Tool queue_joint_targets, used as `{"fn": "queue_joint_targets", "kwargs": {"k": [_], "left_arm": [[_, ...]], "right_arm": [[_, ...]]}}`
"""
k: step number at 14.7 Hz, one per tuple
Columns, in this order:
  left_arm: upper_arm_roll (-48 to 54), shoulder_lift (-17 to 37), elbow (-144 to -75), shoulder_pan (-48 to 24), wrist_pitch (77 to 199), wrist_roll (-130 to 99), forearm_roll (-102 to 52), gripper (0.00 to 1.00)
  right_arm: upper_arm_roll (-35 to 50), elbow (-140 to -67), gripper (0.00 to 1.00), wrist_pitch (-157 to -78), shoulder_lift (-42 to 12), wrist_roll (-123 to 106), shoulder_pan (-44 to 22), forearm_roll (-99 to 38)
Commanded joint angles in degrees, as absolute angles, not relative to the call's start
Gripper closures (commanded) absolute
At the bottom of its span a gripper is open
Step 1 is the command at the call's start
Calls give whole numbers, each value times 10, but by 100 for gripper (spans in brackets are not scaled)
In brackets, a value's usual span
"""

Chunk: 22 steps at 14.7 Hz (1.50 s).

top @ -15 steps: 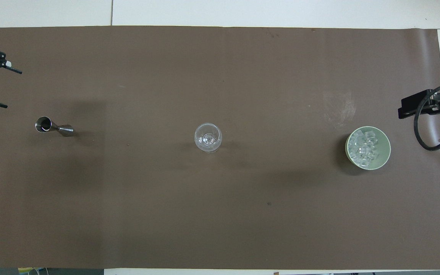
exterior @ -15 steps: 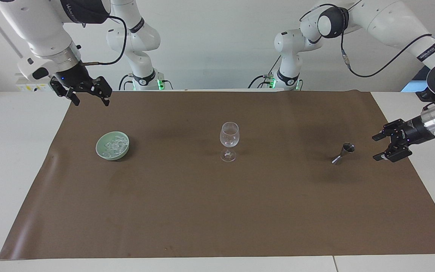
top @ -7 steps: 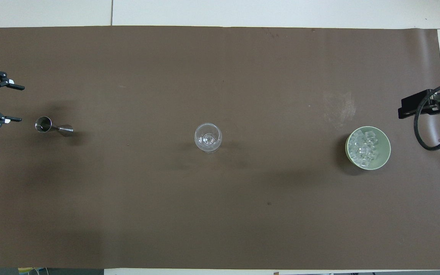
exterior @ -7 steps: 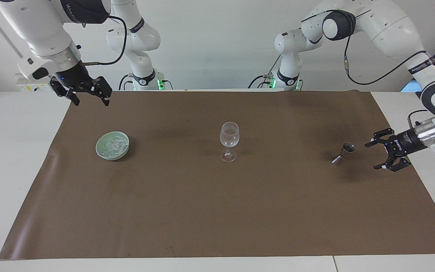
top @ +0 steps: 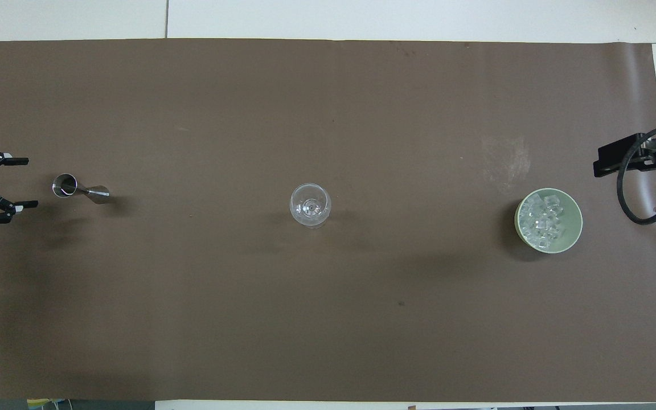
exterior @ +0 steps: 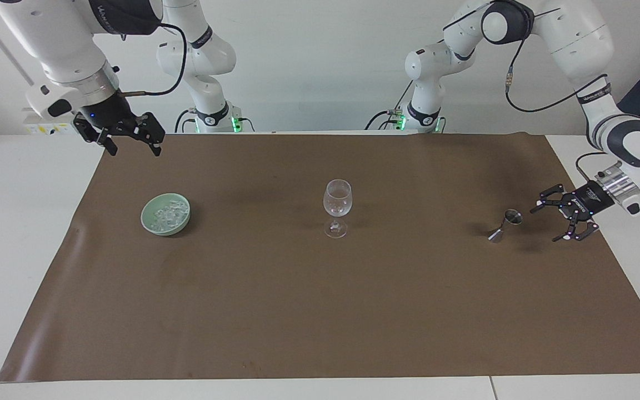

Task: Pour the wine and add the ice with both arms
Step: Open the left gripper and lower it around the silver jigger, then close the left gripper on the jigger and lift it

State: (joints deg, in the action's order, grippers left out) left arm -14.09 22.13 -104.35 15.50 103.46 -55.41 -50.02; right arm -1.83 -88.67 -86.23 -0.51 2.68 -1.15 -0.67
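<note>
The jigger's cups widen toward both ends, so my left gripper should next grab its narrow middle [top: 83, 191].
A clear stemmed wine glass [exterior: 337, 206] [top: 310, 205] stands empty at the mat's middle. Toward the left arm's end stands a small steel jigger [exterior: 506, 225] [top: 77, 189]; what its cup holds I cannot tell, and the wine is out of view. My left gripper [exterior: 543, 225] [top: 31, 182] hangs low beside the jigger, open, jaws turned toward it, a short gap away. The ice [exterior: 169, 213] [top: 543, 222] lies heaped in a pale green bowl [exterior: 164, 230] [top: 578, 223] toward the right arm's end. My right gripper [exterior: 135, 151] waits open, raised over the mat's short edge near the bowl.
A brown mat [exterior: 320, 311] [top: 328, 319] covers most of the white table [exterior: 20, 250]. A black cable [top: 632, 199] loops down from the right arm beside the bowl.
My left gripper has dropped lower and swung in toward the jigger, staying open. The right arm, glass, bowl and jigger have not moved.
</note>
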Motion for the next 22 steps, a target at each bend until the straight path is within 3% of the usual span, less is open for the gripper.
{"fn": "queue_joint_targets", "kwargs": {"k": [1,9,12,19,20,21,22], "left_arm": [[-140,165,-1149,149,1089,-507,-558,0],[-135,110,-1304,146,1156,-391,-687,0],[-131,112,-1316,98,1213,-388,-781,0],[-131,117,-1311,82,1233,-388,-807,0],[-131,118,-1311,81,1234,-388,-807,2],[-131,118,-1311,81,1237,-386,-807,11],[-131,118,-1311,81,1240,-385,-807,44]], "right_arm": [[-16,-903,0,-875,6,10,-6,-6],[-15,-904,0,-875,6,10,-6,-6],[-15,-904,0,-875,6,10,-6,-6],[-15,-904,0,-875,6,10,-6,-6],[-16,-904,0,-875,6,10,-6,-6],[-15,-904,0,-875,6,10,-6,-6],[-15,-904,0,-875,6,10,-6,-6]]}}
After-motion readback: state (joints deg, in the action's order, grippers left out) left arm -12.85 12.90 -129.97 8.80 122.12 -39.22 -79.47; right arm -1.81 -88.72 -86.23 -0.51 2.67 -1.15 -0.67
